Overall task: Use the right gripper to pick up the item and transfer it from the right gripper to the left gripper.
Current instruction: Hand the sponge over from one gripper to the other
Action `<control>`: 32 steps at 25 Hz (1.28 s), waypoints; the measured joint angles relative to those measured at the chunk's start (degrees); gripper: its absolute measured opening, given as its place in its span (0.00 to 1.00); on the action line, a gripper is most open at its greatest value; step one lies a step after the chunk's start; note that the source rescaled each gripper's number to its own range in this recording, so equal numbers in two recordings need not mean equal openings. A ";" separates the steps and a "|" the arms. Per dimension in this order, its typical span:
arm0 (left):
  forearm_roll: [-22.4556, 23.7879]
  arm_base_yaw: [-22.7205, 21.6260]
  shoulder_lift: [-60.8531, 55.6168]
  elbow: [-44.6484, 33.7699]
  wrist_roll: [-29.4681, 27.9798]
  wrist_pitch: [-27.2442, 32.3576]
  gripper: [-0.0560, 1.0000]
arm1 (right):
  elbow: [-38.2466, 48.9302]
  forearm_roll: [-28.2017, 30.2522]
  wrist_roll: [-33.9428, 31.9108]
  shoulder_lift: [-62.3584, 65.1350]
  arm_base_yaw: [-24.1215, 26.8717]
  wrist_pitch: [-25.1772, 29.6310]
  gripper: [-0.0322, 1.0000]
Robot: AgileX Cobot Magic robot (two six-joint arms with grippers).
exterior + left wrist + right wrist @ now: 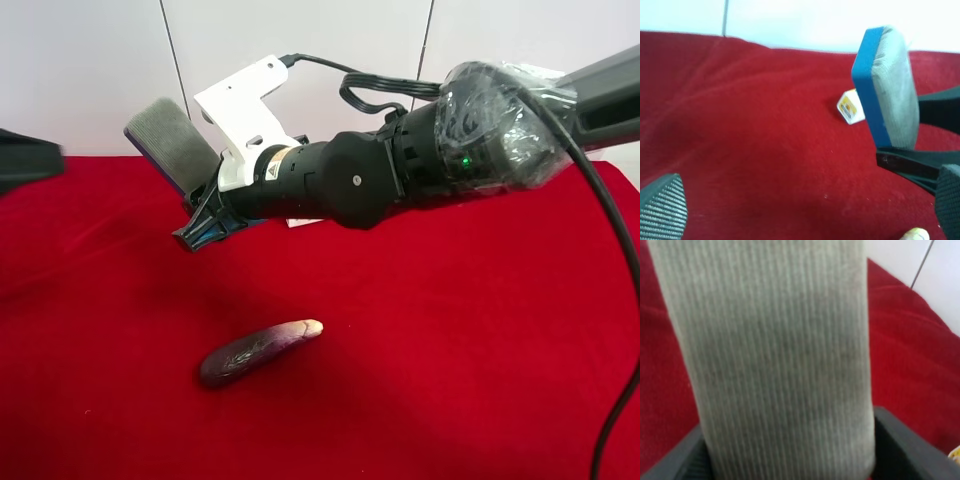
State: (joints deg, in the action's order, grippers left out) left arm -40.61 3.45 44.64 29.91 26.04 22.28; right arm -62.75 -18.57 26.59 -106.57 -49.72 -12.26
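Note:
The left gripper grabs the block by its bare upper end (167, 133) next, since the right gripper's fingers cover the block's lower end.
The item (170, 140), a flat grey felt-topped block with a blue base, is held up in the air above the red cloth. My right gripper (205, 215), on the plastic-wrapped black arm, is shut on its lower end. In the right wrist view the item (775, 355) fills the frame between the dark jaws. In the left wrist view the item (890, 90) stands on edge with the right jaws below it. My left gripper (805, 210) is open and empty, its ribbed fingertips (662, 210) wide apart and short of the item. A dark blurred shape (28, 160) shows at the exterior view's left edge.
A purple eggplant (255, 352) lies on the red cloth (450, 350) below the right arm; its pale tip (915, 234) shows in the left wrist view. A small white printed box (851, 106) lies on the cloth behind the item. A white wall stands behind.

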 joint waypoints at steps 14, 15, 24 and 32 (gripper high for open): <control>-57.46 0.00 28.29 1.81 60.48 8.76 1.00 | 0.00 0.42 -2.16 0.00 0.00 -0.14 0.04; -58.01 0.00 28.74 2.30 61.08 9.05 1.00 | 0.00 0.49 -2.37 0.00 0.00 -0.14 0.04; -58.36 0.00 29.03 4.55 63.21 9.44 1.00 | 0.00 1.87 -4.01 0.00 0.00 0.35 0.04; -58.36 0.00 29.19 4.76 64.03 9.49 1.00 | 0.00 5.40 -9.39 0.00 -2.74 -0.68 0.04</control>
State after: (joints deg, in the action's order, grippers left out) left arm -98.97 3.45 73.83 34.67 90.07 31.77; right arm -62.75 -13.17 17.20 -106.57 -52.46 -12.94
